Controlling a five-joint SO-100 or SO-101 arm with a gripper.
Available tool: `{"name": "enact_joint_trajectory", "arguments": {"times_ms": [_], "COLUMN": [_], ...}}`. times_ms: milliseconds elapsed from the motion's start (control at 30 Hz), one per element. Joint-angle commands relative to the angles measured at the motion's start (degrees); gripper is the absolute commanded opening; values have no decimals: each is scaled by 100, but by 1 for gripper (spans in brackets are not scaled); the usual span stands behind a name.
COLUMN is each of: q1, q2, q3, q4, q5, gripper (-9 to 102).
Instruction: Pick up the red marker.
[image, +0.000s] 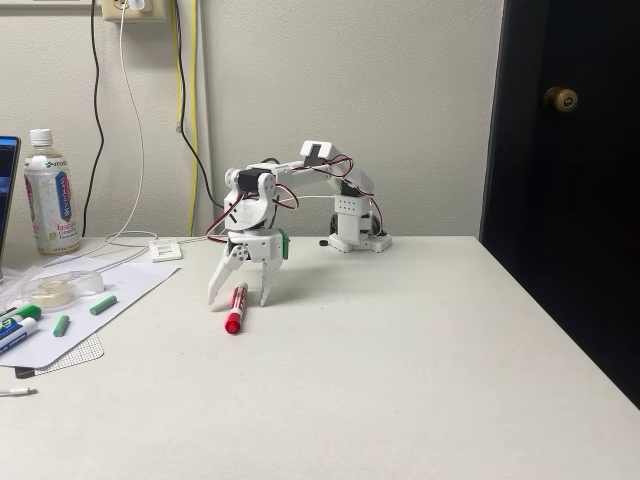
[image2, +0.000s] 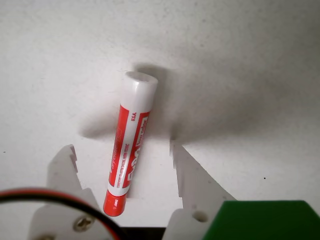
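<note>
The red marker's red cap (image: 233, 325) will stay free during the pickup, as my gripper will next hold the red marker by its labeled body (image: 238, 301).
The red marker (image: 236, 308) lies flat on the white table, its red cap toward the camera in the fixed view. My gripper (image: 240, 296) hangs straight over it, open, with one white finger on each side of the marker's far half. In the wrist view the marker (image2: 129, 145) runs between the two fingers, its white end away from me and its red end near the gripper's base. The gripper (image2: 122, 150) has its fingertips (image2: 66, 155) down near the table, and neither finger touches the marker.
At the left edge of the fixed view are a drink bottle (image: 50, 192), a sheet of paper (image: 95, 300) with green erasers, a tape roll and other markers (image: 18, 326). The arm's base (image: 355, 228) stands at the back by the wall. A dark door (image: 565, 150) borders the table's right side.
</note>
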Motion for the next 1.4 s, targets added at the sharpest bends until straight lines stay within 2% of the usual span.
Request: {"name": "enact_joint_trajectory", "arguments": {"times_ms": [0,233,367,1367], "q1": [35,9,0,18], "q2": [9,-62,-62,-9], "q3": [-158,-158,-158,-343], "q4": [-35,-35,-53,-88], "q5": [-35,-35,-35,-141], "gripper": [45,44,37,7]}}
